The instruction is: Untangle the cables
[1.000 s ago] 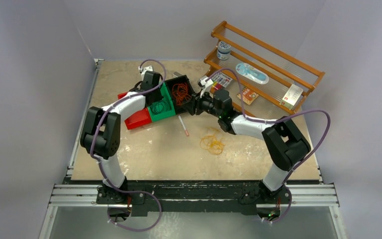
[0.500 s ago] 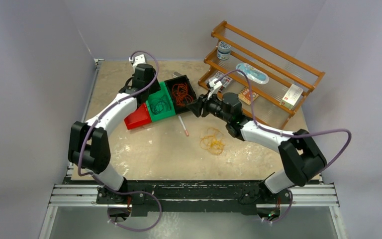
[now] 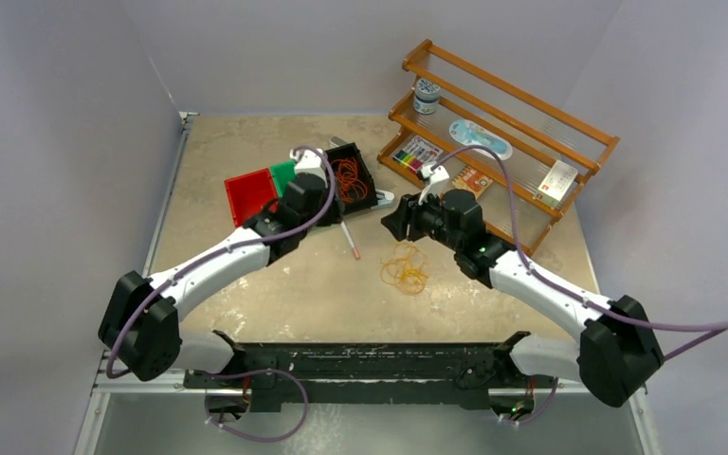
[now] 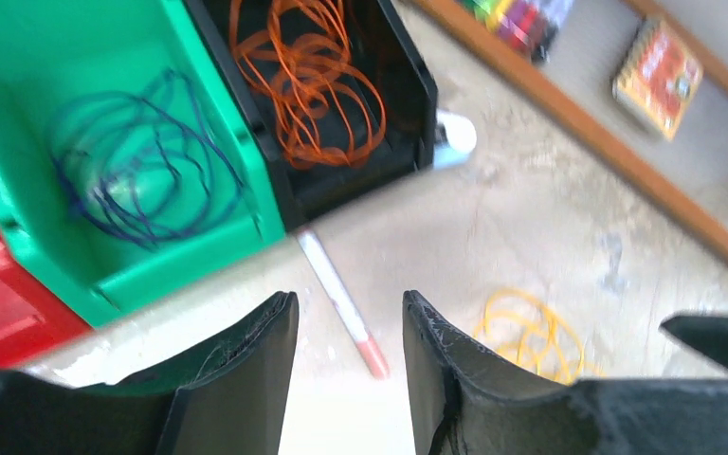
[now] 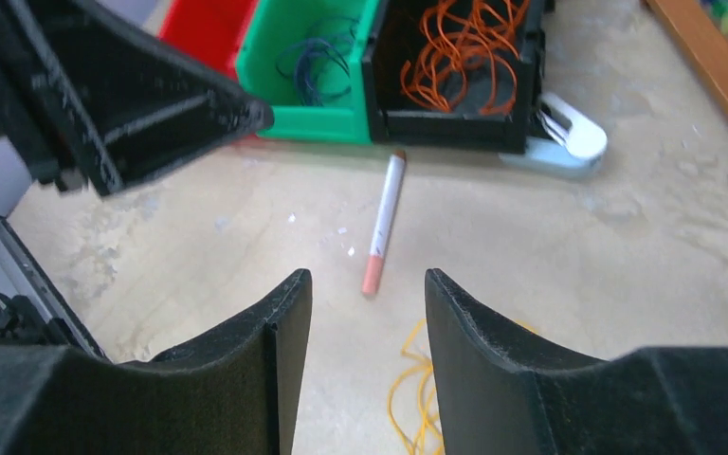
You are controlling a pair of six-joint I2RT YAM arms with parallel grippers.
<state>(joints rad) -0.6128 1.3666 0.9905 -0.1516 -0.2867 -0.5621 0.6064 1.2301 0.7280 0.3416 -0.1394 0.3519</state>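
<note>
The robot should next grab the yellow cable with its left gripper by a loop of its coil (image 3: 405, 269) (image 4: 535, 332), so the other loops stay free to untangle.
An orange cable coil (image 3: 346, 175) (image 4: 308, 76) (image 5: 464, 43) lies in the black bin (image 3: 368, 182). A dark cable coil (image 4: 137, 156) (image 5: 313, 57) lies in the green bin (image 3: 282, 172) beside it. On the table a yellow cable coil (image 3: 406, 268) (image 4: 531, 332) (image 5: 417, 398) lies loose. My left gripper (image 3: 311, 194) (image 4: 349, 299) hovers over the near edge of the bins, open and holding nothing. To the right of the black bin my right gripper (image 3: 396, 220) (image 5: 368, 275) stands above the table beyond the yellow coil, also open and holding nothing.
A red bin (image 3: 249, 192) adjoins the green one on the left. A white pen with a red tip (image 3: 351, 240) (image 5: 384, 223) lies between bins and yellow coil. A white stapler-like object (image 3: 382, 197) sits by the black bin. A wooden rack (image 3: 502, 133) holding small items fills the back right.
My left arm swung from behind the bins round to their near side and its jaws opened. The right gripper drew back from the black bin. The red and green bins stayed where they were.
</note>
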